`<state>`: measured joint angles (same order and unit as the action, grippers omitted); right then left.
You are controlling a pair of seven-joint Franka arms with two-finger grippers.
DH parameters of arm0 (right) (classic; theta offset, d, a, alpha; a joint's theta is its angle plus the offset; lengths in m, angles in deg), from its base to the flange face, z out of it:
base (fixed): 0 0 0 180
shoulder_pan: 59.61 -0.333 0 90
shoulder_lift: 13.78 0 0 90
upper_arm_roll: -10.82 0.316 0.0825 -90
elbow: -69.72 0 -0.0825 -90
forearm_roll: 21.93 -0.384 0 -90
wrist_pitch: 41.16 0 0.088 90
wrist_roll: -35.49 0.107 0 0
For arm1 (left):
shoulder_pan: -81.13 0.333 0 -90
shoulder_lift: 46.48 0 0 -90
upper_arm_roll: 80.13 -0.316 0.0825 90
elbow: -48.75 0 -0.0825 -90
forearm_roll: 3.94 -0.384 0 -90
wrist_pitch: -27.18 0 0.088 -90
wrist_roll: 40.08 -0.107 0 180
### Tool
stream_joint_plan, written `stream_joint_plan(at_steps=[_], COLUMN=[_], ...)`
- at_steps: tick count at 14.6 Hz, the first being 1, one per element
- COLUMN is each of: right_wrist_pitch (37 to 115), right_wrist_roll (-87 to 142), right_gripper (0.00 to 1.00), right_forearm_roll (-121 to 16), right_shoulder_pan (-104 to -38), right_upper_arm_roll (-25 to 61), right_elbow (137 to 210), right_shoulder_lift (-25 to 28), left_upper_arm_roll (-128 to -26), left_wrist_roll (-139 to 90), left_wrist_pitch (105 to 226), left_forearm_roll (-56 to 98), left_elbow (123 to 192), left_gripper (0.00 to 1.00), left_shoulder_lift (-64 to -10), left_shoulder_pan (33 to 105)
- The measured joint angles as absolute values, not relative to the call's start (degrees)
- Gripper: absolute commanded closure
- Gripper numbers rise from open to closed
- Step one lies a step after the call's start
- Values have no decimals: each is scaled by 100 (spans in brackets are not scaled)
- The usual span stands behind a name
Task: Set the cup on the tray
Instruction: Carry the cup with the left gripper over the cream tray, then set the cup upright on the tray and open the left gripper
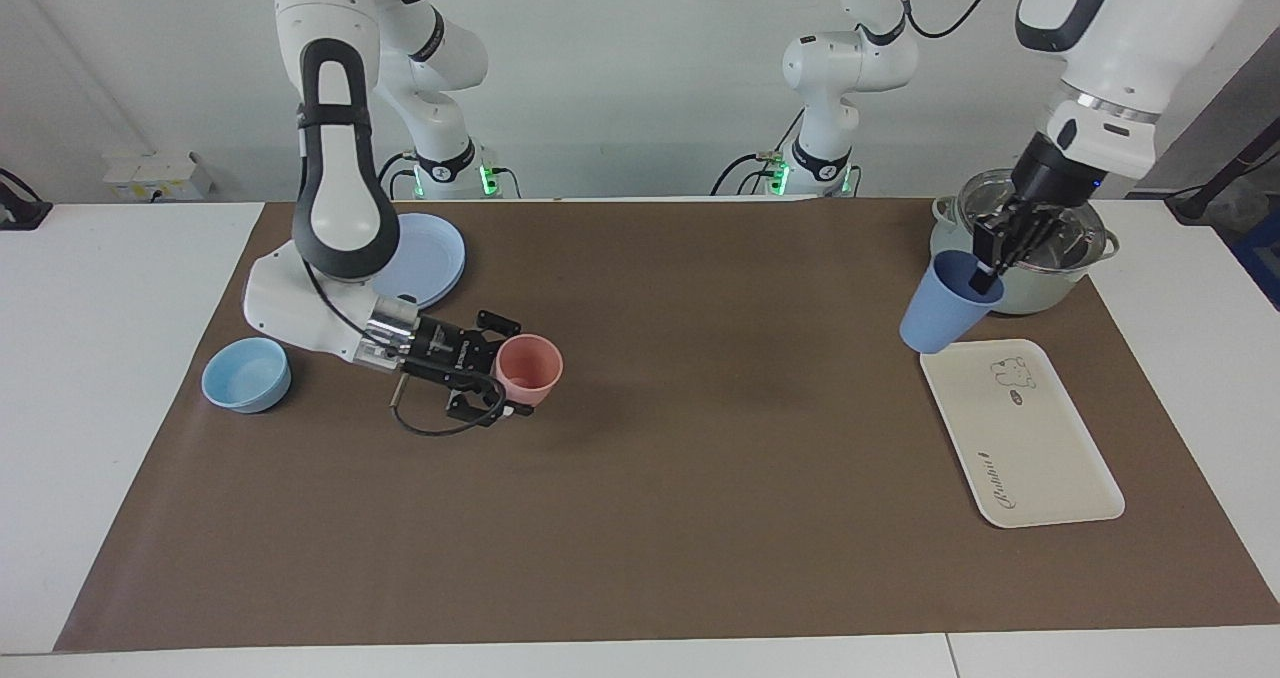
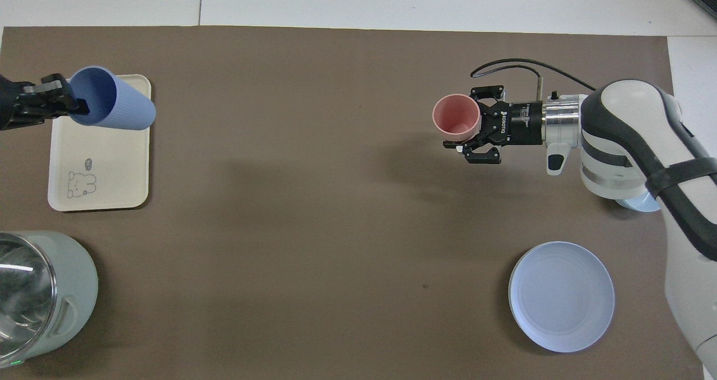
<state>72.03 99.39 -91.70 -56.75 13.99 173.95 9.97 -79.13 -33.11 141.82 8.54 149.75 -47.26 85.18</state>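
Observation:
I need to keep holding the pink cup (image 2: 456,117) with my right gripper, because the cup hangs above the brown mat in the overhead view. I should move the cup about 13 cm toward the light blue bowl and lower it about 9 cm first, then let go of it.
The periwinkle-blue cup (image 1: 938,310) (image 2: 115,101) hangs tilted in the air over the edge of the cream tray (image 1: 1025,448) (image 2: 101,156). My left gripper (image 1: 985,278) (image 2: 67,95) is shut on its rim, with one finger inside the cup. The tray lies flat at the left arm's end of the table, its bear drawing showing and nothing on it. My right gripper (image 1: 508,368) (image 2: 473,123) is shut on a pink cup (image 1: 530,366) (image 2: 456,117), held upright well above the mat toward the right arm's end.
A pale green pot with a glass lid (image 1: 1020,243) (image 2: 33,296) stands nearer to the robots than the tray. A round blue plate (image 1: 425,258) (image 2: 560,296) and a light-blue bowl (image 1: 246,374) sit at the right arm's end.

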Motion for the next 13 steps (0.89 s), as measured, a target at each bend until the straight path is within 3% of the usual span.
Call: stream_joint_plan(at_steps=[4,12,13], right_wrist_pitch=[6939,6919,6915], right_wrist_roll=[9535,9214,9120], right_gripper=[100,100,100], right_forearm_roll=[-9170,-8747,-8742], right_shoulder_pan=[-5007,-4510,-4483], right_upper_arm_roll=[1397,1395,1395], right_elbow=[17393,17105,17100], right_shoulder_lift=[1471,1635,1647], left_upper_arm_roll=[-7909,-7885,-7885], left_wrist_roll=[-4746,-6644,-6758], left_wrist_pitch=[15601,17090,17185], left_forearm_roll=[873,1800,1803], left_elbow=[16089,17084,17088], left_gripper=[100,100,59], left_shoulder_lift=[-4508,-3995,-3927], left_shoulder_pan=[9214,9523,9523])
